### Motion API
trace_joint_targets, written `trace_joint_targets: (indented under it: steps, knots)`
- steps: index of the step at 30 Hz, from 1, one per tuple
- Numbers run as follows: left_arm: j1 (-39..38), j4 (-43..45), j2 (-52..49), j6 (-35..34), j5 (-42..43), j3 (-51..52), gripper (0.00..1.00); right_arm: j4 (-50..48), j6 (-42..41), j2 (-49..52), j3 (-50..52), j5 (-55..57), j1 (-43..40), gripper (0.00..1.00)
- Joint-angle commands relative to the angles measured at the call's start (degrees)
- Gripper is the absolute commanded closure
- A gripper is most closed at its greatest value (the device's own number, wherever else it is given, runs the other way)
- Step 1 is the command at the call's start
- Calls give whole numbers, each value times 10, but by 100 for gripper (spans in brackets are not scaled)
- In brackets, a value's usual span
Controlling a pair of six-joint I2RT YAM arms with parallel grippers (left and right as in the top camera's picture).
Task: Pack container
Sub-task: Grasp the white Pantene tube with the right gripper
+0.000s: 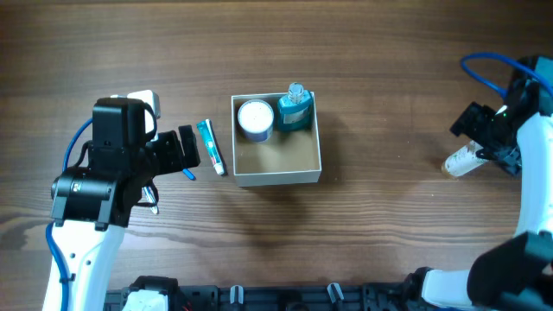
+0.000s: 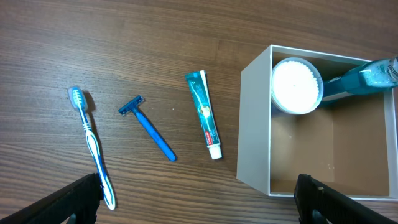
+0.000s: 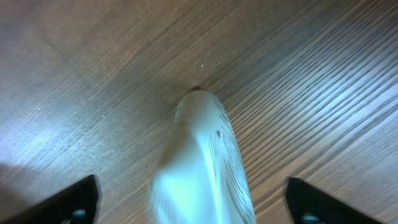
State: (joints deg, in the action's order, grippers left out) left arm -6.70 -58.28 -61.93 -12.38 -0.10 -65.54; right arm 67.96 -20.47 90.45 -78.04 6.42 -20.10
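Observation:
The white tube's body (image 1: 479, 153) (image 3: 203, 181) is between my right gripper's spread fingers, with both sides free. My right gripper should close on the tube.
The container (image 1: 276, 179) is a square white box with a tan inside at the table's middle. In it are a white-lidded jar (image 1: 256, 117) and a blue bottle (image 1: 295, 110). A toothpaste tube (image 1: 212, 147) lies just left of it. My left gripper (image 1: 186, 151) is open and empty beside the tube. The left wrist view shows a toothbrush (image 2: 92, 146), a blue razor (image 2: 148, 127), the toothpaste (image 2: 205, 115) and the container's wall (image 2: 254, 124) ahead of the open fingers (image 2: 199, 202). My right gripper (image 1: 473, 147) is open at the far right, over a white tube (image 1: 462, 161). The tube (image 3: 205, 168) lies between its spread fingers (image 3: 193, 199).
The jar (image 2: 296, 86) and bottle (image 2: 367, 78) fill the box's far side; its near half shows bare tan floor. A blue cable (image 1: 484, 62) loops by the right arm. The table's front edge carries a black rail (image 1: 285, 298).

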Motion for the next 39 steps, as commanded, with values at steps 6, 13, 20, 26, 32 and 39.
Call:
trace_joint_targets:
  steps: [6,13,20,26,32,39]
  knots:
    - [-3,2,-1,-5,7,-10,0,-6,10,16,2,-5,-2,81]
    - [-3,1,-1,-5,7,-10,0,-15,13,14,1,-5,-2,96]
    - [-3,2,-1,-5,7,-10,0,1,142,-50,-36,-107,62,96]
    - [-3,2,-1,-5,7,-10,0,101,190,-92,-184,-110,236,96]
    - [-3,1,-1,-5,7,-10,0,96,236,-88,-250,-108,417,96]
    - [-3,1,-1,-5,7,-10,0,70,280,-15,-250,-108,500,96]
